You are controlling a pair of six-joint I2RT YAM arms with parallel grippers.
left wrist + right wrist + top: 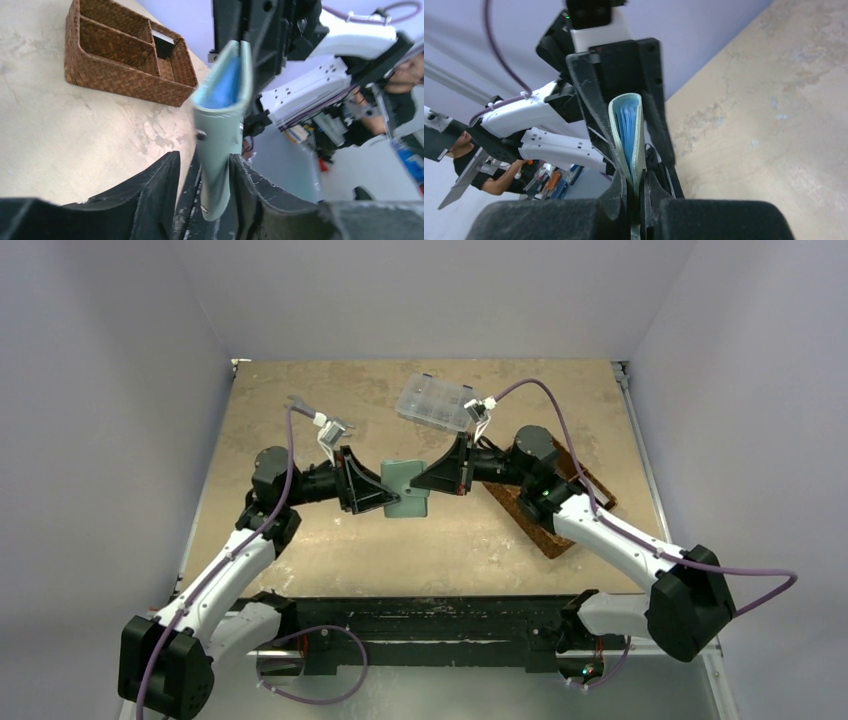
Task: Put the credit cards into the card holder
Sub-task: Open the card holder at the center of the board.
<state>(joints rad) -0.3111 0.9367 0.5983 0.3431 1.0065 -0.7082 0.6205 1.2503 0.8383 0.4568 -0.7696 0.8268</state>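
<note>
My left gripper has the card holder's free edge [392, 500] [216, 176] between its fingers and should close on it, as closing there now would hold the card holder.
The sage-green card holder [408, 502] hangs folded above the table's middle, between both grippers. My right gripper [422, 483] is shut on its edge; in the right wrist view [636, 182] both fingers pinch the card holder [638, 130], with blue pockets showing inside. My left gripper [384, 496] reaches from the left. In the left wrist view [204, 159] its jaws straddle the card holder [220, 135]. One finger touches it and a gap stays on the other side. A thick black block with a white top lies in a basket compartment. No other cards show.
A brown woven divided basket [545, 532] lies at the right, partly under my right arm; it also shows in the left wrist view [100, 75]. A clear plastic compartment box [435, 402] sits at the back. Grey walls enclose the tan table.
</note>
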